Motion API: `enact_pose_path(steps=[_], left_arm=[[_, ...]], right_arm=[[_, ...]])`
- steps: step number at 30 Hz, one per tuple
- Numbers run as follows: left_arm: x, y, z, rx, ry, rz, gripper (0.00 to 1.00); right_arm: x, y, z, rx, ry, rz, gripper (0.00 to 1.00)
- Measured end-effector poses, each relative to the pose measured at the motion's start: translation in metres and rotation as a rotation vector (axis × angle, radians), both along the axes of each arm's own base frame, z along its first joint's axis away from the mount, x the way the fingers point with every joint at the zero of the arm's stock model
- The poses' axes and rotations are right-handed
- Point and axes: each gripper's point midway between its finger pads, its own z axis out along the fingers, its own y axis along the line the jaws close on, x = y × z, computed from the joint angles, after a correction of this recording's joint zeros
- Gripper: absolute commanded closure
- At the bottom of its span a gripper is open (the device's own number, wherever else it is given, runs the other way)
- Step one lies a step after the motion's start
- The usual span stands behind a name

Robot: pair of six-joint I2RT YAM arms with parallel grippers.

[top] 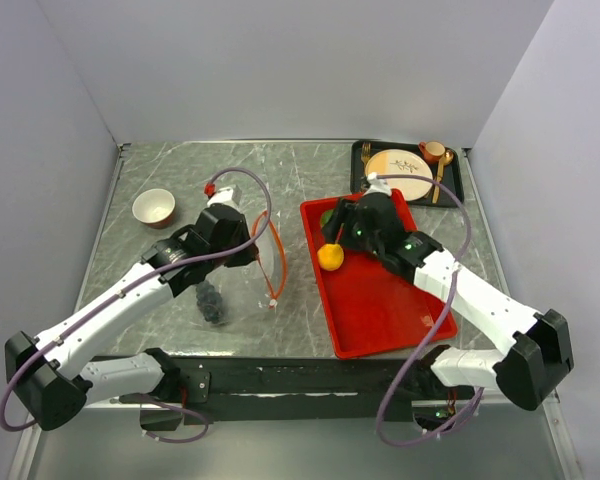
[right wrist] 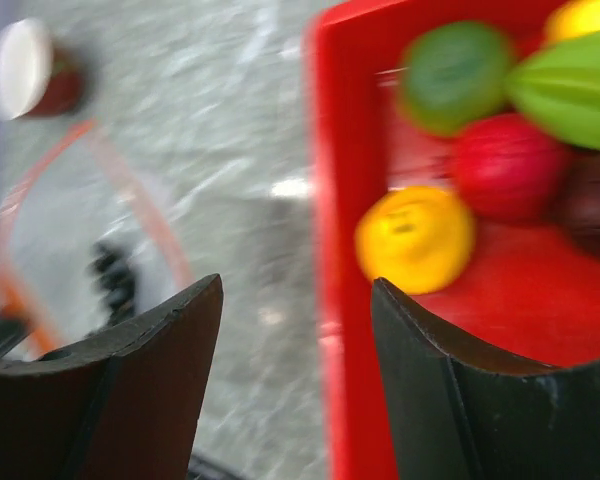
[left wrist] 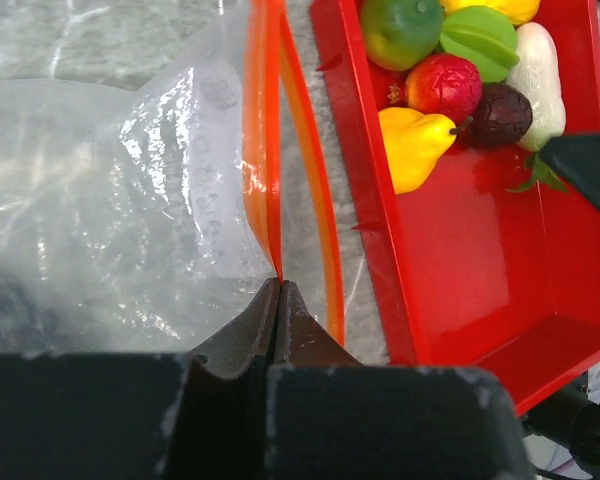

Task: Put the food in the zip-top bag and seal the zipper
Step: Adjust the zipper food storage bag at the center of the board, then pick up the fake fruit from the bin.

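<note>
The broad end of the yellow fruit will stay free to enter the zip-top bag (top: 235, 285) first, as the robot's right gripper will reach the fruit and grab its narrow stem end (top: 330, 255).
The clear zip-top bag (top: 235, 285) lies on the table with dark purple grapes (top: 212, 301) inside. Its orange-red zipper (top: 277, 262) curves open towards the tray. My left gripper (top: 242, 243) is shut on the zipper strip (left wrist: 263, 150), its fingertips (left wrist: 292, 305) pinched on the near edge. The rest of the food sits at the far end of the red tray (top: 390, 300): a yellow fruit (top: 330, 257), and, in the left wrist view, a green one (left wrist: 400, 30), a red one (left wrist: 445, 85) and a white one (left wrist: 536, 70). My right gripper (right wrist: 297, 290) is open and empty above the tray's left rim, near the yellow fruit (right wrist: 415, 238).
A small bowl (top: 154, 207) stands at the far left. A black tray (top: 458, 185) holding a cream plate (top: 400, 172) and gold cutlery sits at the far right, behind the red tray. Grey walls close in three sides. The right wrist view is blurred.
</note>
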Motion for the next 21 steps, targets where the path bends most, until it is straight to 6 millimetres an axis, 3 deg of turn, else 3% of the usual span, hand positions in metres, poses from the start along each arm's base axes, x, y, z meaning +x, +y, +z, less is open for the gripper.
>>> enact_pose_path(steps=[5, 14, 21], left_arm=[[0.001, -0.009, -0.005, -0.011, 0.019, -0.027, 0.99], [0.003, -0.011, -0.006, -0.015, 0.017, -0.027, 0.99], [0.005, -0.012, -0.01, -0.008, 0.024, -0.027, 0.99]], right_arm=[[0.013, -0.027, -0.034, -0.092, 0.075, -0.054, 0.32], [0.015, -0.026, -0.095, -0.216, 0.217, -0.026, 0.31], [0.025, -0.022, -0.106, -0.247, 0.231, -0.012, 0.31]])
